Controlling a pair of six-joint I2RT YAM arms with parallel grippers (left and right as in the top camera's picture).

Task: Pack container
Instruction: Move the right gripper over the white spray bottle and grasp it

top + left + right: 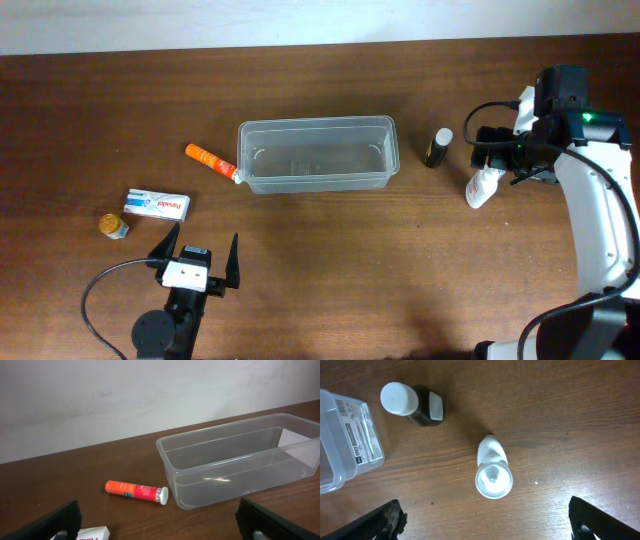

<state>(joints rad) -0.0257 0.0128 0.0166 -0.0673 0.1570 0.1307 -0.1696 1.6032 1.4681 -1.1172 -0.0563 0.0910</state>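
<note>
The white bottle needs to be packed into the container, base first. My right gripper should next grab the bottle by its round top end, so its base stays free to go in.
The clear plastic container stands empty at the table's middle; it also shows in the left wrist view and its corner in the right wrist view. My right gripper is open and empty, above a white bottle that sits just ahead of its fingers in the right wrist view. A dark bottle with a white cap stands between that bottle and the container. My left gripper is open and empty near the front edge.
An orange tube lies touching the container's left end. A white box and a small yellow-lidded jar sit at the left, just ahead of the left gripper.
</note>
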